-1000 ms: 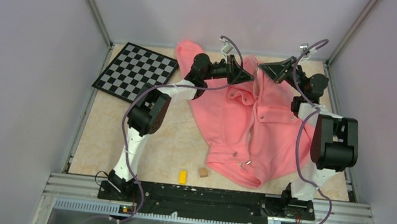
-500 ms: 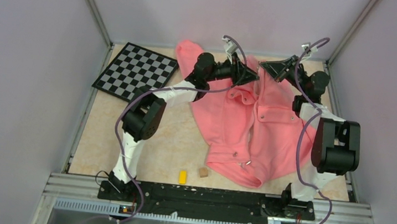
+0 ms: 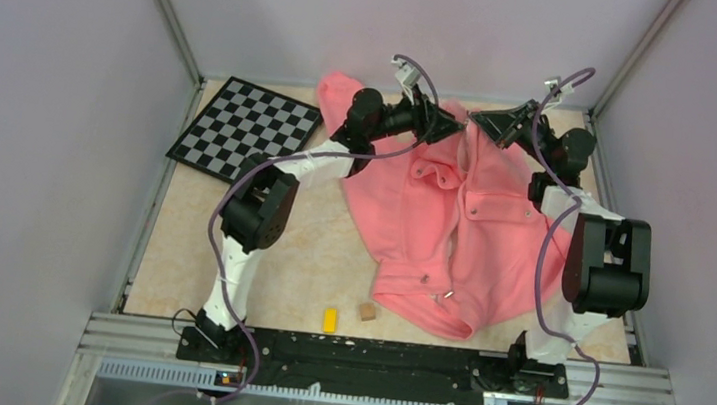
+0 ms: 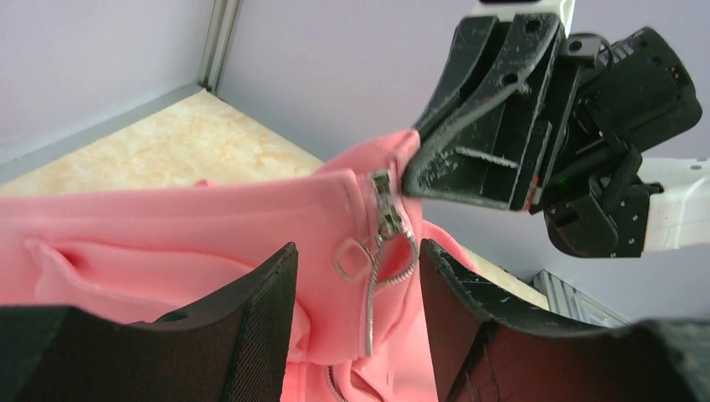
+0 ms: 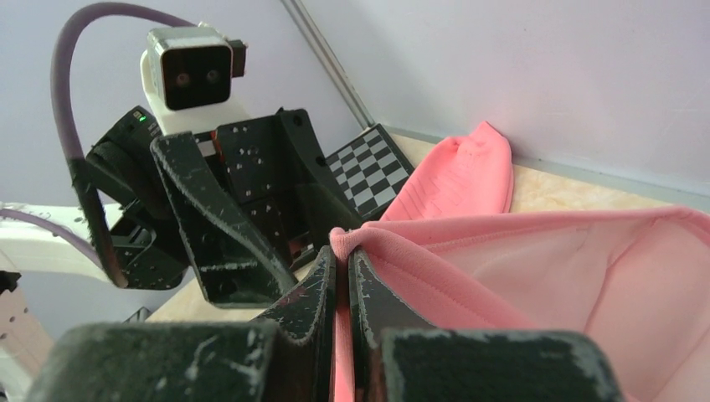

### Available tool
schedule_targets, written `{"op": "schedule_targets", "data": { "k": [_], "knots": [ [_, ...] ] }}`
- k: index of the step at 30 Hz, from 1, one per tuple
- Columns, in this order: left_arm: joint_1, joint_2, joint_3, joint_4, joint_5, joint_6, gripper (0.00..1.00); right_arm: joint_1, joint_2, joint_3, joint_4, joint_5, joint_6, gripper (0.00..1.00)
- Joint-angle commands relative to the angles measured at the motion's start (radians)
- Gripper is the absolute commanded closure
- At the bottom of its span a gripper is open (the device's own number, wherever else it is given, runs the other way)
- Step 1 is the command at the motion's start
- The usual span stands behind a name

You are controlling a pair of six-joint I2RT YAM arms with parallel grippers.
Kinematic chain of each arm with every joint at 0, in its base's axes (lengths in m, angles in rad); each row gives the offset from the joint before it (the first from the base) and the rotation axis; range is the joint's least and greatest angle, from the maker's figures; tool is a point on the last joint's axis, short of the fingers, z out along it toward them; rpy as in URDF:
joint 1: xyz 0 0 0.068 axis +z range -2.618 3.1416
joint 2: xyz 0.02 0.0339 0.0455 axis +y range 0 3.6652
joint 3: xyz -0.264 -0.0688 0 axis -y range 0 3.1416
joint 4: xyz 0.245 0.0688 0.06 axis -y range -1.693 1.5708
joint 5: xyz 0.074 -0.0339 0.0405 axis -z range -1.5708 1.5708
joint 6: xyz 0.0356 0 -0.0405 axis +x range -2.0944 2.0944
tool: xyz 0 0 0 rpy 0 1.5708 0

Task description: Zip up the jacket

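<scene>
My left gripper next grabs the zipper's ring pull (image 4: 353, 260) to draw the slider along and zip the jacket, leaving slider and teeth free.
The salmon-pink jacket (image 3: 478, 225) lies spread on the table, its zipper end lifted at the far side. My right gripper (image 3: 483, 123) is shut on the jacket's edge (image 5: 393, 251), pinching a fold of fabric beside the zipper. My left gripper (image 4: 356, 247) faces it and stands open. The metal slider (image 4: 387, 209) and its ring pull (image 4: 352, 257) hang between the left fingers (image 4: 259, 310), touching neither. A short run of zipper teeth (image 4: 370, 306) drops below the slider. In the top view the left gripper (image 3: 446, 126) is just left of the right one.
A checkerboard (image 3: 247, 128) lies at the far left of the table. A yellow block (image 3: 330, 319) and a small brown cube (image 3: 367, 311) sit near the front edge, left of the jacket's collar. Enclosure walls stand close behind both grippers.
My left gripper's jaws have widened over the last second, and its wrist has shifted a little toward the far wall. The right gripper keeps its grip and has not moved.
</scene>
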Motion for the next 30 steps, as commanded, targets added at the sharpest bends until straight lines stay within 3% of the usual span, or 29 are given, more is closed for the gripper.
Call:
{"op": "schedule_targets", "data": {
  "k": [1, 5, 11, 18, 30],
  "knots": [
    [0.007, 0.064, 0.117, 0.096, 0.086, -0.064, 0.42, -0.004, -0.039, 0.042, 0.074, -0.004, 0.001, 1.0],
    [0.005, 0.124, 0.149, 0.225, 0.179, -0.154, 0.44, -0.003, -0.034, 0.043, 0.081, -0.006, 0.008, 1.0],
    [0.001, 0.155, 0.178, 0.261, 0.231, -0.193, 0.44, -0.014, -0.037, 0.045, 0.073, -0.004, 0.007, 1.0],
    [0.002, 0.138, 0.139, 0.308, 0.24, -0.213, 0.64, -0.003, -0.038, 0.051, 0.053, -0.002, 0.002, 1.0],
    [0.0, 0.108, 0.097, 0.288, 0.227, -0.185, 0.76, -0.004, -0.049, 0.048, 0.037, 0.0, -0.005, 1.0]
  ]
}}
